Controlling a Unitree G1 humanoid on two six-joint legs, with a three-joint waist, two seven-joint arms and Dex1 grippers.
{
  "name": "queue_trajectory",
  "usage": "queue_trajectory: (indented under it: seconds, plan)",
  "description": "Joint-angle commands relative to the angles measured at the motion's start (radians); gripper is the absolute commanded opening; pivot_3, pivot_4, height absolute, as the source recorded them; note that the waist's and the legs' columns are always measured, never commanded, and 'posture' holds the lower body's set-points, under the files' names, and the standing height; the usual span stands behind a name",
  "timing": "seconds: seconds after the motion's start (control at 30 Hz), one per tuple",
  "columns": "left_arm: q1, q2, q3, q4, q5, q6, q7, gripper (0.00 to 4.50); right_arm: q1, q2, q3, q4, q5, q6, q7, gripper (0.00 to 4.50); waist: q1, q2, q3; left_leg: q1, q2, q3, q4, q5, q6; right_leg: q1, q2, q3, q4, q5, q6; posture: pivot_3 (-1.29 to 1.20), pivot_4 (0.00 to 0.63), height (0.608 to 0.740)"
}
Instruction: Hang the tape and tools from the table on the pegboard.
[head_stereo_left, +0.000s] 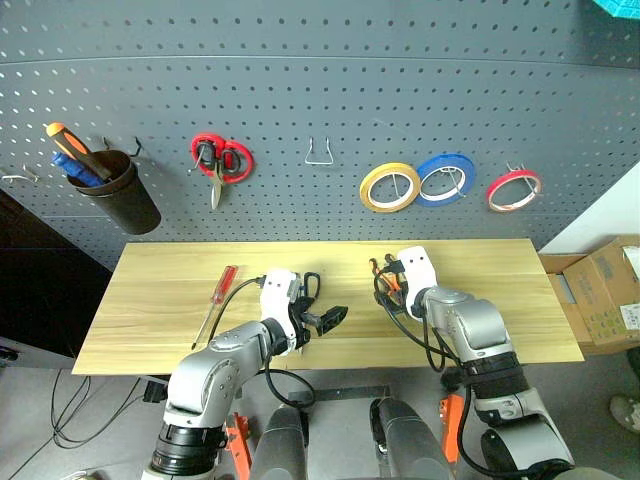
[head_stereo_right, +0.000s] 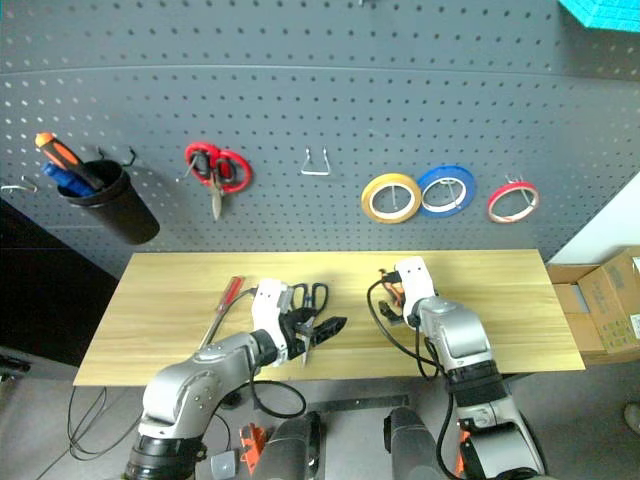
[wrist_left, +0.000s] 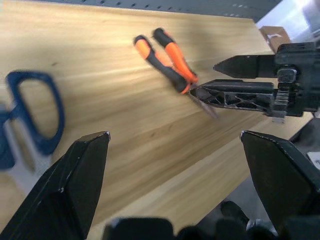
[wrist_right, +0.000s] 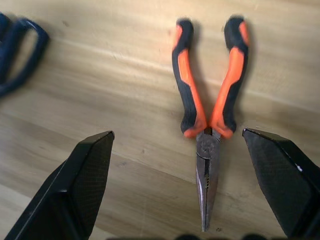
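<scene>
The robot's right gripper would miss if it closed now, because its fingers are still by the pliers' joint (wrist_right: 208, 142), not around the handles, in the right wrist view. It needs to move about 4 cm toward the pliers' handles and lower about 1 cm before it closes on the pliers.
The orange-and-black pliers (wrist_right: 207, 115) lie flat on the wooden table (head_stereo_left: 150, 300), handles pointing away from my right gripper (wrist_right: 185, 185), which hovers open just over the nose end with a finger on either side. Dark blue-handled scissors (head_stereo_right: 312, 293) lie beside my left gripper (head_stereo_left: 322, 312), which is open and empty, well above the table's front part. A slim red-handled screwdriver (head_stereo_left: 228, 290) lies further left. The red tape (head_stereo_left: 514, 190) hangs from a hook at the right of the grey pegboard (head_stereo_left: 300, 80).
On the pegboard hang a dark cup (head_stereo_left: 115, 190) with an orange-handled screwdriver, red-handled scissors (head_stereo_left: 221, 160), a bare wire hook (head_stereo_left: 320, 153), a yellow roll (head_stereo_left: 390, 187) and a blue roll (head_stereo_left: 446, 178). A cardboard box (head_stereo_left: 608, 290) stands right of the table.
</scene>
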Motion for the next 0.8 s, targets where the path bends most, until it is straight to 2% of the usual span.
queue_trajectory:
  seconds: [0.03,0.47,0.8]
  plan:
    - [0.007,-0.014,0.016,-0.083,-0.031,0.016,0.015,4.5,-0.039,-0.014,0.025,0.073,-0.015,-0.077,0.029,4.47,0.004,-0.001,0.002,0.0,0.0,0.0,0.0,0.0,0.0,0.0,0.0,0.0,0.0,-0.001,-0.002,0.08,0.285,0.74]
    - [-0.008,-0.021,0.032,-0.127,-0.071,0.053,0.024,4.5,-0.13,-0.055,0.03,0.328,-0.054,-0.231,0.073,4.47,0.014,-0.002,0.021,-0.001,0.0,0.0,-0.001,0.0,0.0,-0.001,0.0,0.0,-0.002,-0.001,-0.002,0.1,0.301,0.74]
    - [-0.037,-0.016,0.037,-0.143,-0.107,0.095,0.032,4.5,-0.199,-0.026,0.005,0.48,-0.044,-0.275,0.091,4.47,0.015,-0.003,0.031,-0.005,0.0,0.0,-0.003,0.0,0.0,-0.004,0.0,-0.001,-0.006,0.001,0.002,0.11,0.323,0.74]
